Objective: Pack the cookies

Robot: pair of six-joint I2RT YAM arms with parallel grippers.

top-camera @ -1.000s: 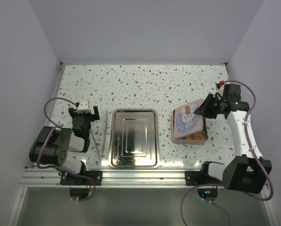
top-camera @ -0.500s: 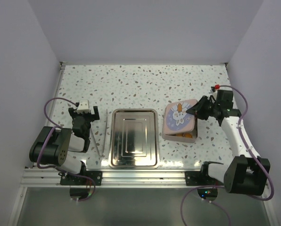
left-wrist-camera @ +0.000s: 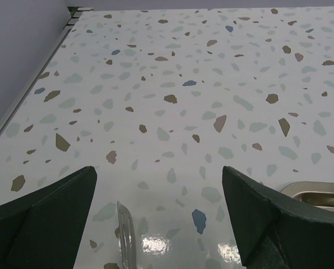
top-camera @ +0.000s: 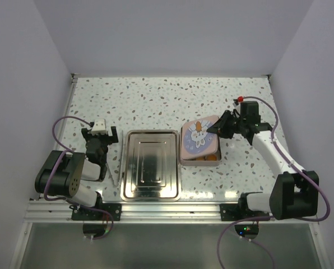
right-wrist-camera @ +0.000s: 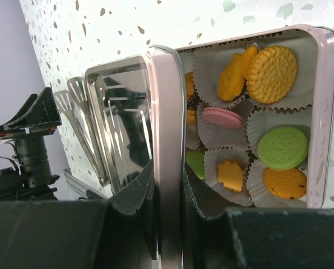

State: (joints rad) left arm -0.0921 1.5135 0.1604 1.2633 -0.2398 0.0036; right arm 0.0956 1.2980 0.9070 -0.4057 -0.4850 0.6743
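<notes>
The lid hangs tilted with cookies beside its rim and would drop crooked across the tin (right-wrist-camera: 324,112) on release, so my right gripper should lower it about 6 cm first, then let go.
The cookies (right-wrist-camera: 273,66) lie in white liners in a pink square tin (right-wrist-camera: 324,112): orange ones, a pink one (right-wrist-camera: 222,116) and green ones (right-wrist-camera: 283,147). In the top view a few orange cookies (top-camera: 203,157) show under the tin's rabbit-printed lid (top-camera: 198,137). My right gripper (top-camera: 218,128) is shut on the lid's right edge and holds it tilted over the tin. In the right wrist view the lid's rim (right-wrist-camera: 171,112) stands on edge between my right gripper's (right-wrist-camera: 168,185) fingers. My left gripper (top-camera: 100,137) is open and empty at the far left, and the left wrist view (left-wrist-camera: 158,171) shows the tip of the metal tongs on the table between its fingers.
A shiny metal tray (top-camera: 150,171) lies just left of the tin, touching or nearly touching it; its corner shows in the left wrist view (left-wrist-camera: 318,193). Metal tongs (top-camera: 115,162) lie between the tray and my left arm, their tip in the left wrist view (left-wrist-camera: 126,230).
My right gripper has moved left with the lid, and the tin has slid left with it up to the tray. The tray has shifted slightly left. The left arm has not moved.
</notes>
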